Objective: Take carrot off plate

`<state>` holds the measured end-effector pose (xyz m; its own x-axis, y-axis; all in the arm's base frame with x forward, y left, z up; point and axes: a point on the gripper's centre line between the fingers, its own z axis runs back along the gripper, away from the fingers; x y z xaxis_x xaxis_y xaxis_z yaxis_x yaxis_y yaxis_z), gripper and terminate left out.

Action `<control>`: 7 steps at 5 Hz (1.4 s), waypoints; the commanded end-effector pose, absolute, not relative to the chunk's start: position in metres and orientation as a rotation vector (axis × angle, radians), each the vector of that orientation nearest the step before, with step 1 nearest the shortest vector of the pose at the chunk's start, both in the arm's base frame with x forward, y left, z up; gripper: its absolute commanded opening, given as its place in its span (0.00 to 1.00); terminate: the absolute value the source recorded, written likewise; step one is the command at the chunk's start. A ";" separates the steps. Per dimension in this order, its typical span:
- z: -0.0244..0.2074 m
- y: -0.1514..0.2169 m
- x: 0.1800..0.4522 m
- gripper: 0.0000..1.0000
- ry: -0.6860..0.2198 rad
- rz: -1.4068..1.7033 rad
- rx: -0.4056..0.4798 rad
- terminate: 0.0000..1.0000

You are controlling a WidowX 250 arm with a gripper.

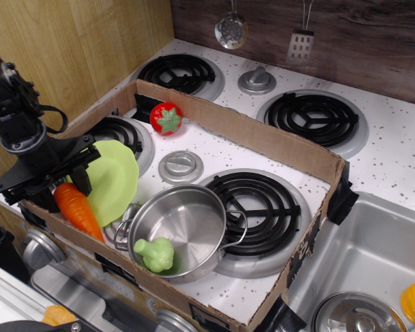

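My gripper next needs to grab the carrot by its thick stem end. Then it can take the orange carrot off the light green plate.
The orange carrot lies at the front left of the cardboard box, its thick end up and to the left, over the left edge of the light green plate. Its green top is hidden behind my gripper. The plate rests tilted beside the steel pot. My gripper hangs over the carrot's thick end with one finger on the plate side and the other at the box wall. The jaws stand apart on either side of the carrot, and I cannot tell whether they touch it.
A low cardboard box wall rings the stove area. The pot holds a green broccoli toy. A red tomato sits at the back of the box. A stove knob lies right of the plate. A sink is at the right.
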<state>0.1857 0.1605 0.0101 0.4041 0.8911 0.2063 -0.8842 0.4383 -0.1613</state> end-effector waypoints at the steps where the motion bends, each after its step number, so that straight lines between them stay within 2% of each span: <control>1: 0.029 0.152 0.187 0.00 -0.272 1.084 0.014 0.00; 3: 0.084 0.135 0.213 0.00 -0.298 1.025 0.112 0.00; 4: 0.099 0.126 0.231 0.00 -0.311 1.033 0.110 0.00; 6: 0.104 0.085 0.274 0.00 -0.318 1.155 0.054 0.00; 7: 0.091 0.054 0.293 0.00 -0.320 1.252 0.031 0.00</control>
